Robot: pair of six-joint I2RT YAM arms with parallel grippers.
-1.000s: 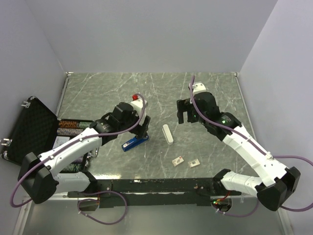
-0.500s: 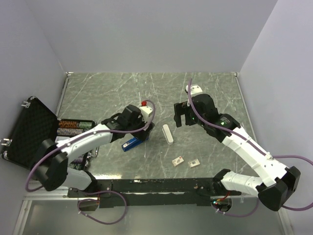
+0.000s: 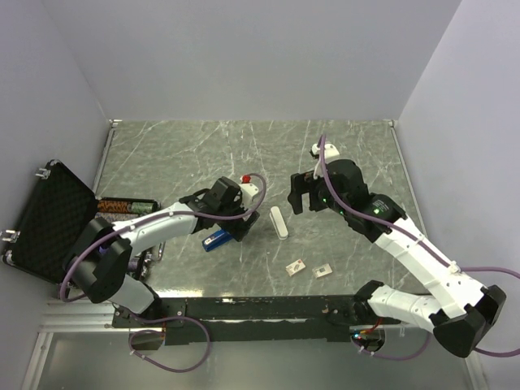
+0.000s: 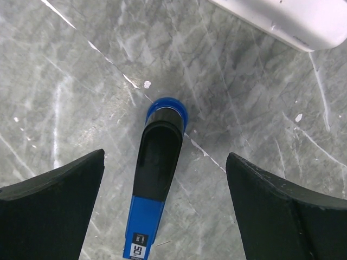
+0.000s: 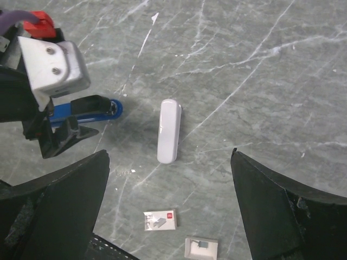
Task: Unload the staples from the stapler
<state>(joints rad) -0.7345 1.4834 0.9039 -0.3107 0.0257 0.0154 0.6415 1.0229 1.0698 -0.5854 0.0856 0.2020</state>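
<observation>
The stapler's black end (image 4: 160, 149) needs my left gripper across its sides next, so the blue base can open to unload staples.
The blue stapler (image 3: 219, 238) lies flat on the grey marble table, its black end pointing right. In the left wrist view the stapler (image 4: 157, 179) lies between my open fingers, nearer the left one, with gaps on both sides. My left gripper (image 3: 242, 226) (image 4: 165, 157) hangs open just above the stapler's black end. My right gripper (image 3: 299, 195) (image 5: 169, 154) is open and empty, raised above the table to the right. The stapler also shows in the right wrist view (image 5: 81, 108). What look like staples are visible on the two small white packs near the front.
A white rounded bar (image 3: 279, 223) (image 5: 168, 131) lies just right of the stapler; its end shows in the left wrist view (image 4: 282, 19). Two small white packs, which look like staple packs, lie near the front. An open black case (image 3: 53, 219) stands at the left edge.
My left gripper has moved right and down over the stapler's black end. My right gripper has shifted slightly. The stapler has not moved.
</observation>
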